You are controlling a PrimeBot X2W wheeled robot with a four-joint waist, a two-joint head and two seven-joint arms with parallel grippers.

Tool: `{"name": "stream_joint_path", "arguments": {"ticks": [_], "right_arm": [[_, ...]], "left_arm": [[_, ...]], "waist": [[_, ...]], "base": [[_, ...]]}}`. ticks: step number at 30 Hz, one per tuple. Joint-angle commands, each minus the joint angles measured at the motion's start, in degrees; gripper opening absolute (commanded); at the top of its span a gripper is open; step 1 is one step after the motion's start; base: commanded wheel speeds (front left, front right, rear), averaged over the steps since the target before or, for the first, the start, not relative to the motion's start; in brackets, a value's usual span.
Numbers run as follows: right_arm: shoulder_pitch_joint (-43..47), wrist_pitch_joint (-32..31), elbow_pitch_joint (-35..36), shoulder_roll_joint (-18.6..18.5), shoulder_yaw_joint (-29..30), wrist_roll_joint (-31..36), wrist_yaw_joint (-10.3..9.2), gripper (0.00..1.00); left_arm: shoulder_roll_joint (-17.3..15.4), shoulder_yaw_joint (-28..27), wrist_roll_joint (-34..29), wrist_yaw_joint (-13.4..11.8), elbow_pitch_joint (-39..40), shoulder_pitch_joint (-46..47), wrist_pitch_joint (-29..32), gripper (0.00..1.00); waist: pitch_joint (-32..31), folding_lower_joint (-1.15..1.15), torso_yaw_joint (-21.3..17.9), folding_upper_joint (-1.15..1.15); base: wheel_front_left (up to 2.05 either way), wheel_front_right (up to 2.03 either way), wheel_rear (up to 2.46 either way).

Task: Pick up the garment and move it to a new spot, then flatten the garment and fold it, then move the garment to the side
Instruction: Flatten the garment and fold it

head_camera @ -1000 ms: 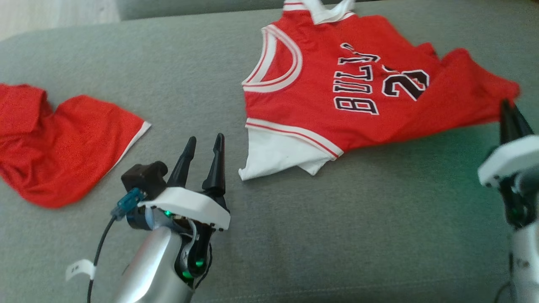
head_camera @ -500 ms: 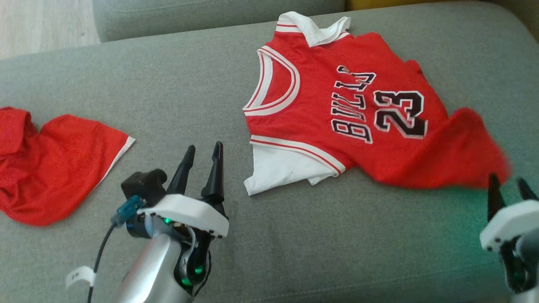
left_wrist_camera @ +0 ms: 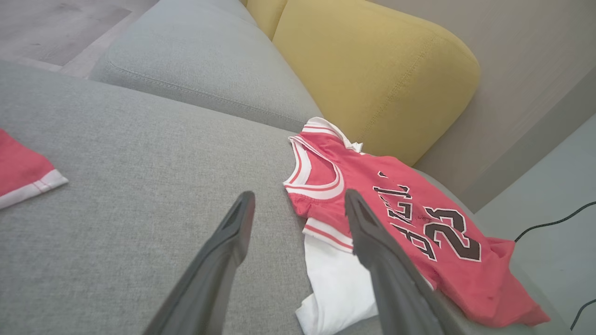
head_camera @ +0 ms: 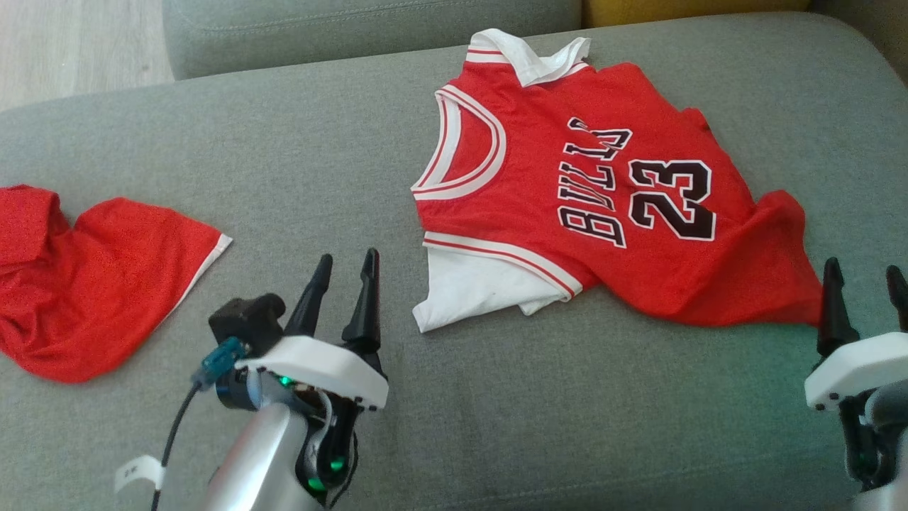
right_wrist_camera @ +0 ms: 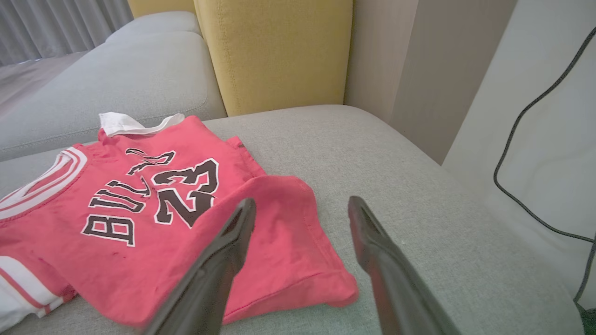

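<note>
The jersey's body (head_camera: 630,196) is still rumpled, and its white sleeve sticks out with a curled corner, so the robot's left gripper needs to pinch that sleeve end (head_camera: 425,316) next.
A red basketball jersey (head_camera: 603,199) with black "BULLS 23" lettering and white trim lies spread on the grey sofa seat, its hem rumpled at the right and a white layer (head_camera: 468,287) showing at its near side. The jersey (left_wrist_camera: 409,223) also lies ahead of my left fingers, and the jersey (right_wrist_camera: 153,204) spreads left of my right fingers. My left gripper (head_camera: 347,261) hovers open just left of the white part, holding nothing. My right gripper (head_camera: 865,273) is open beside the jersey's rumpled hem corner, apart from it.
A second red garment (head_camera: 92,277) with a white edge lies at the far left of the seat. A yellow cushion (left_wrist_camera: 372,70) and another grey seat section lie behind. The sofa's right edge (right_wrist_camera: 465,195) drops toward a floor with a black cable (right_wrist_camera: 521,139).
My right gripper has let go of the jersey's hem and drawn back, now open. The jersey has settled flatter on the seat. The head camera has tilted, shifting the whole picture.
</note>
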State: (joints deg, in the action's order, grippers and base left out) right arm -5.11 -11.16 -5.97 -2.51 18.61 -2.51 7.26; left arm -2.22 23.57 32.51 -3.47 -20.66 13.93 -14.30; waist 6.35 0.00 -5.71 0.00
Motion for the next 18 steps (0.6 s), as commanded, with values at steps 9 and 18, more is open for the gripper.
{"name": "stream_joint_path", "arguments": {"ticks": [9, 18], "right_arm": [[-1.13, 3.57, 0.68, -0.38, -2.73, -2.35, 0.23, 1.0], [-2.55, 4.48, -0.22, -0.37, -3.95, -3.4, 0.23, 1.0]], "left_arm": [[-0.65, 3.79, 0.75, 3.14, -1.72, 1.43, -0.4, 1.0], [-2.12, 12.3, -7.45, 3.47, -10.03, 7.81, 4.48, 1.0]], "waist": [[0.78, 0.0, 0.2, 0.0], [2.77, 0.0, -0.87, 0.0]], "base": [[0.0, 0.0, 0.0], [0.0, 0.0, 0.0]]}}
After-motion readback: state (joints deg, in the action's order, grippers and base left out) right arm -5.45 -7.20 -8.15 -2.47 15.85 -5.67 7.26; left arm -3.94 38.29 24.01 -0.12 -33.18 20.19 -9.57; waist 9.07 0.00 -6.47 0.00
